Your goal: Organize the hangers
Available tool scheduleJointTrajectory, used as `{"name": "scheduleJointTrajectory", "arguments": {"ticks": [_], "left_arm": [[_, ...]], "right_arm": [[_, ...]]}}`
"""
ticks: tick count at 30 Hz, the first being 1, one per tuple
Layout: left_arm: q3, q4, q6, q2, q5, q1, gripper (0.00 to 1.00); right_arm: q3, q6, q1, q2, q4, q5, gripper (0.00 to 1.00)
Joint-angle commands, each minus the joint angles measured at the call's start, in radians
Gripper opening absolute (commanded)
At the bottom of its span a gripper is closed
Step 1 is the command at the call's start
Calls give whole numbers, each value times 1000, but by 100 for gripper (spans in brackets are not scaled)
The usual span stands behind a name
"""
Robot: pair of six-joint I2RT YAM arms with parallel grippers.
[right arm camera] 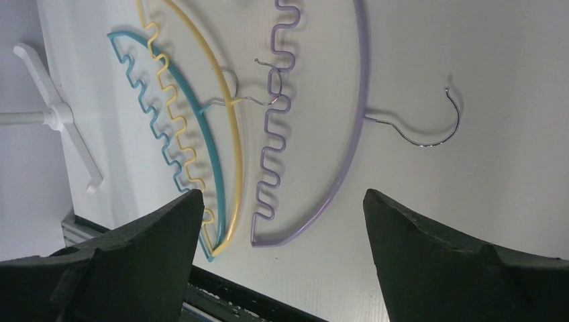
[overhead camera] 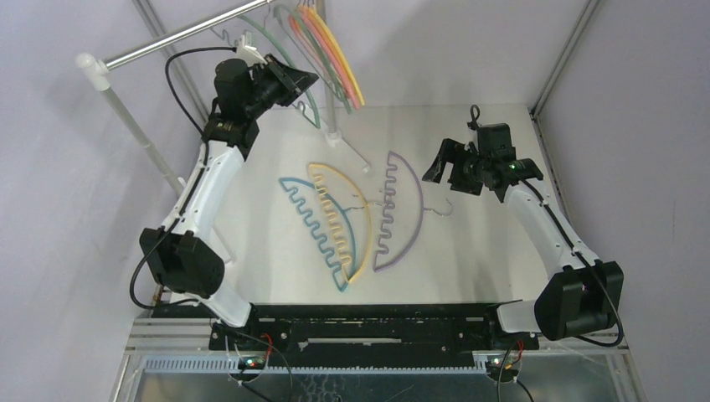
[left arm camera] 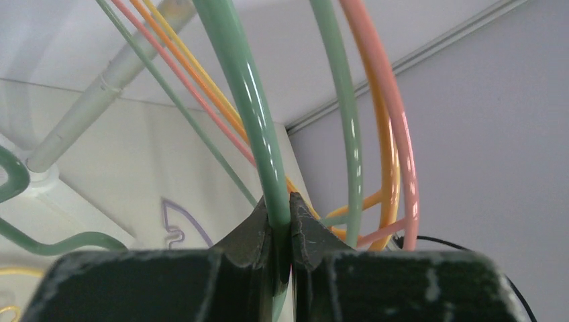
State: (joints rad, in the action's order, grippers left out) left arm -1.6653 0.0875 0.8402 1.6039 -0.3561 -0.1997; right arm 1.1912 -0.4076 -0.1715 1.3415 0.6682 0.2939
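Note:
My right gripper grips the purple hanger by its smooth curved arm [overhead camera: 421,214] [right arm camera: 360,129] beside the hook next. That leaves hook and end free for my left gripper.
My left gripper [overhead camera: 300,82] is raised by the rail and shut on a green hanger [left arm camera: 248,100], which runs up out of the closed jaws; it also shows in the top view [overhead camera: 311,107]. Another green hanger [left arm camera: 345,121], an orange one [left arm camera: 389,154] and a pink one [left arm camera: 397,100] hang just behind it. A bunch of pink, orange and yellow hangers [overhead camera: 335,54] hangs on the rail. On the table lie a teal hanger [overhead camera: 311,226], a yellow hanger [overhead camera: 345,219] and a purple hanger [overhead camera: 409,209]. My right gripper [overhead camera: 442,165] is open and empty, above and right of the purple hanger [right arm camera: 359,100].
The silver rail [overhead camera: 184,38] runs across the back left on white posts [overhead camera: 126,117], with a white foot [overhead camera: 336,138] on the table behind the hangers. Grey walls close in the left, back and right. A black frame [overhead camera: 368,322] runs along the near edge.

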Motion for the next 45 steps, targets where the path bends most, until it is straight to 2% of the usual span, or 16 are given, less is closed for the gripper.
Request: {"name": "scheduleJointTrajectory", "arguments": {"ticks": [1, 3, 5, 7, 9, 10, 17, 23, 29, 35, 45], "left_arm": [[-15, 19, -2, -5, -55, 4, 4], [-3, 53, -30, -20, -62, 4, 14], [3, 73, -62, -42, -72, 5, 29], [13, 77, -95, -81, -74, 5, 56], [14, 92, -132, -113, -71, 6, 90], [11, 106, -146, -127, -68, 6, 98], [32, 182, -209, -210, -57, 8, 99], [157, 207, -252, -349, -60, 13, 100], [257, 255, -294, -481, -59, 16, 99], [352, 271, -311, -567, -70, 17, 99], [427, 315, -340, -648, -96, 17, 99]], "right_arm": [[8, -3, 6, 7, -31, 16, 96], [6, -7, 6, 17, -29, 18, 96], [5, -11, 6, 30, -21, 18, 96], [5, -17, 6, 43, -13, 14, 95], [3, -16, 5, 48, -14, 17, 95], [1, -18, 6, 48, -18, 19, 96], [-12, -11, -3, 54, -8, -1, 95], [-13, -2, -44, 110, 22, -65, 92], [-11, -52, -96, 250, 4, -126, 76], [-12, -97, -193, 363, -16, -235, 74], [-31, -153, -213, 475, -50, -385, 62]]}}
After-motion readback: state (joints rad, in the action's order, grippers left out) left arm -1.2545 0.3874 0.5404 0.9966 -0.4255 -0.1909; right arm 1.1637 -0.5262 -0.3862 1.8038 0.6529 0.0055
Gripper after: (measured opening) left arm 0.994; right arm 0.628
